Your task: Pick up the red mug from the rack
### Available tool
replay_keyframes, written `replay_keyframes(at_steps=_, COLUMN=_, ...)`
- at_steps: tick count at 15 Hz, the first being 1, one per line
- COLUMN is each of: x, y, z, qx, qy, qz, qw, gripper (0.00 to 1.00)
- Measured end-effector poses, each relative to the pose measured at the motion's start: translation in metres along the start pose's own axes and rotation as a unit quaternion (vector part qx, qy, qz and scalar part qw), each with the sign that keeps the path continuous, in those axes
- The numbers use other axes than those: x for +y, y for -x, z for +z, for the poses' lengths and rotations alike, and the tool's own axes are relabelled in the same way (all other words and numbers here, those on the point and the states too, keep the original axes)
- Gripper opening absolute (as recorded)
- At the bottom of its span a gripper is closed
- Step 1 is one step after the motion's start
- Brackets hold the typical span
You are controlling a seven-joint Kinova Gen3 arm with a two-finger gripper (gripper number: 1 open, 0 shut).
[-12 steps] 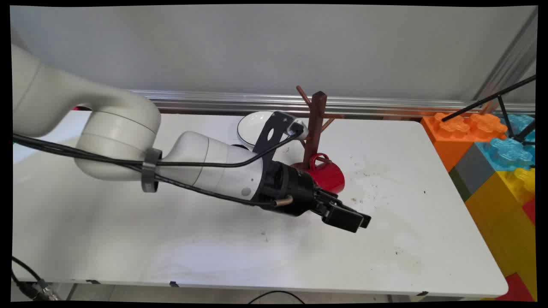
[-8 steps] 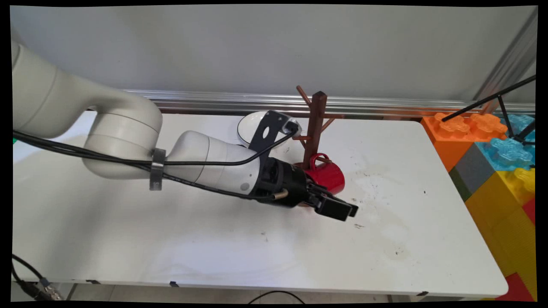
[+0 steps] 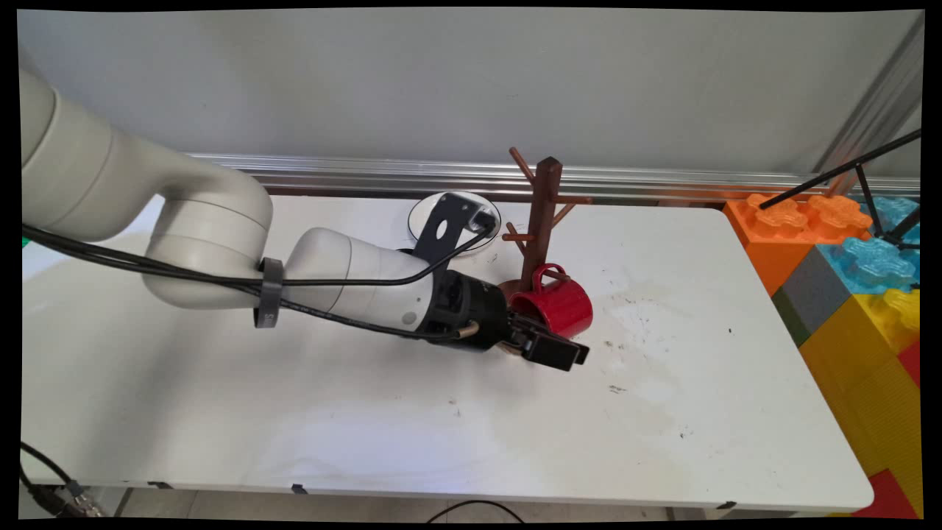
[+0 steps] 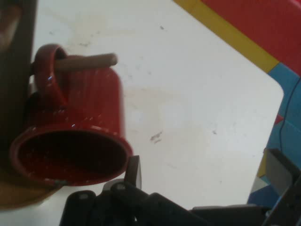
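Note:
Next, my gripper takes hold of the mug by its rim (image 3: 522, 299), so the red mug's handle (image 3: 539, 274) stays free to slide off the peg.
A red mug (image 3: 561, 306) lies on its side at the foot of a brown wooden mug tree (image 3: 546, 213), its handle hooked over the lowest peg. In the hand view the peg (image 4: 87, 61) passes through the handle and the mug's (image 4: 77, 127) open mouth faces the camera, with the tree's post (image 4: 16, 70) at the left. My gripper (image 3: 567, 353) is open and empty, low over the table just in front of the mug. One fingertip (image 4: 134, 170) sits right beside the mug's rim; the other (image 4: 279, 170) is far off to the right. The gripper (image 4: 207, 176) holds nothing.
A white plate (image 3: 422, 218) with a dark rim lies behind the arm's black bracket at the table's back. Large coloured toy blocks (image 3: 846, 280) stand along the table's right side and show in the hand view (image 4: 254, 23). The table (image 3: 699, 383) bears small dark marks.
The gripper has drawn back to the left and toward the mug, from the table's middle right to just beside the mug's rim. The mug and tree have not moved.

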Motion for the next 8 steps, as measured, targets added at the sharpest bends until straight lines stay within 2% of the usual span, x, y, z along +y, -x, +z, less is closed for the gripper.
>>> replay_keyframes(at_steps=3, x=-0.008, y=0.005, z=0.001, qx=-0.006, qy=-0.012, qz=-0.004, qw=0.9999, gripper=1.00)
replay_keyframes(at_steps=8, x=-0.018, y=0.006, z=0.012, qx=-0.007, qy=-0.019, qz=0.002, qw=0.9998, gripper=1.00)
